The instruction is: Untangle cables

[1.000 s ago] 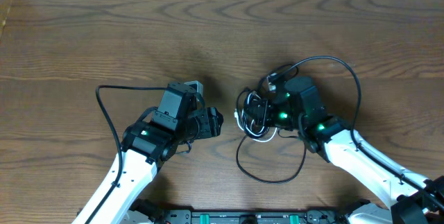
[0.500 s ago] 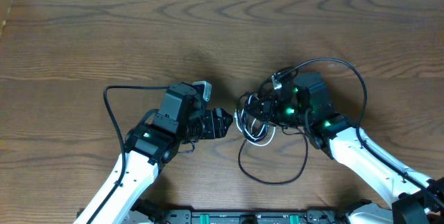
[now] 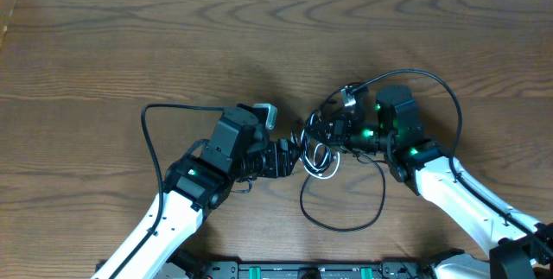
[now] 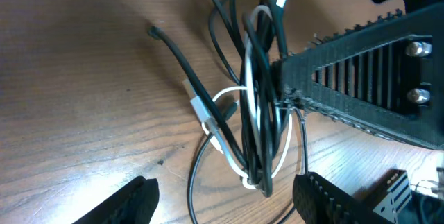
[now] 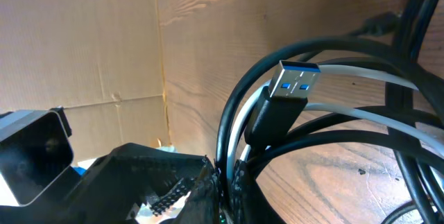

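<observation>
I will grab the hanging bundle (image 4: 253,113) across its lower end (image 4: 259,167) with my left gripper. My right gripper should then let go of the bundle and back away.
The cables (image 3: 321,154) form a tangled bundle of black and white cords at the table's middle, with a black loop (image 3: 341,218) trailing toward the front. My right gripper (image 3: 333,134) is shut on the bundle and holds it partly lifted; the right wrist view shows the cords (image 5: 277,168) pinched between the jaws (image 5: 229,182) and a USB plug (image 5: 295,85) sticking up. My left gripper (image 3: 292,156) is open, its fingers (image 4: 222,200) straddling the lower end of the hanging bundle (image 4: 253,113) without touching it.
The left arm's own thick black cable (image 3: 151,141) loops out on the left. The right arm's thick cable (image 3: 436,98) arcs behind the right wrist. A cardboard wall (image 5: 76,37) stands beyond the table's edge.
My left gripper has moved right, up to the bundle. My right gripper has shifted slightly right and up with the cables held in it.
</observation>
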### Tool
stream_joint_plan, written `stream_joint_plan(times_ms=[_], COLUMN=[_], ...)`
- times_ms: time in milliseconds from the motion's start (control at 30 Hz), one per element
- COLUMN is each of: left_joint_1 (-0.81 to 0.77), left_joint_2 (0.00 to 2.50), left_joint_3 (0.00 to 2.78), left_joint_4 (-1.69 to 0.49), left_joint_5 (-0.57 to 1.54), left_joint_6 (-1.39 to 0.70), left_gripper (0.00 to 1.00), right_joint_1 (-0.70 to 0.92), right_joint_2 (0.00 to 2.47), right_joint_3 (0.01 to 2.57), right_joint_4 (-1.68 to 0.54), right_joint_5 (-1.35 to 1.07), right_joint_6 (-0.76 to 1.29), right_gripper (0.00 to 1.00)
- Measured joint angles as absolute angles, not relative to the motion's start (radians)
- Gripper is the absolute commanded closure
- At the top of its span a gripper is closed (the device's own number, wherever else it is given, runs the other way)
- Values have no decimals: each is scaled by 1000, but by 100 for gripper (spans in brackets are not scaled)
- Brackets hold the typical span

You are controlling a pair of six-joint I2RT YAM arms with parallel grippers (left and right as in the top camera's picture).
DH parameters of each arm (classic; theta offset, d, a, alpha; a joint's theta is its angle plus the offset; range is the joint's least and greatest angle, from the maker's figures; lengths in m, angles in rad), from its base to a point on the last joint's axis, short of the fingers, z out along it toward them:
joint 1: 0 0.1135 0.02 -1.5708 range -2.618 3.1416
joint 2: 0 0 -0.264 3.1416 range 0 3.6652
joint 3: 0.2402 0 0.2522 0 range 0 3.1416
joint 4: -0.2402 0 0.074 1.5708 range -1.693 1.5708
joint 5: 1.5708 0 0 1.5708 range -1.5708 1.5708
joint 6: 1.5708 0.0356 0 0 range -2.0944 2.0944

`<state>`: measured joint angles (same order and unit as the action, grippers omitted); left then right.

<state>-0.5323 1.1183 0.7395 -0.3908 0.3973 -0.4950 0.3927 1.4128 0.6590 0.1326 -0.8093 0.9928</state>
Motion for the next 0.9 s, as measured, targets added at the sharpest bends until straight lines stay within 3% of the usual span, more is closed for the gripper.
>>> stream_joint_plan(times_ms=[400,533,767,867,900], left_joint_1=[-579,-585,-637,-658,-661], left_joint_2=[1157,1172,1267,1336,1353], left_joint_3=[739,739,739,739,739], left_joint_4=[-369,-345,-252,-184,-174], left_joint_5=[396,401,403,406,407], left_joint_6=[-564,-614,-655,-673,-681], left_gripper=[35,48,50,87,92], right_joint_1=[368,368,368,368,368], right_joint_2=[1413,1413,1413,1413,1413], right_joint_3=[659,659,659,659,659], right_joint_4=[154,154,154,154,154], right_joint_5=[-811,-810,-811,-812,-813], right_joint_6=[1031,1031,1035,1037,1038], right_gripper=[99,99,99,99,99])
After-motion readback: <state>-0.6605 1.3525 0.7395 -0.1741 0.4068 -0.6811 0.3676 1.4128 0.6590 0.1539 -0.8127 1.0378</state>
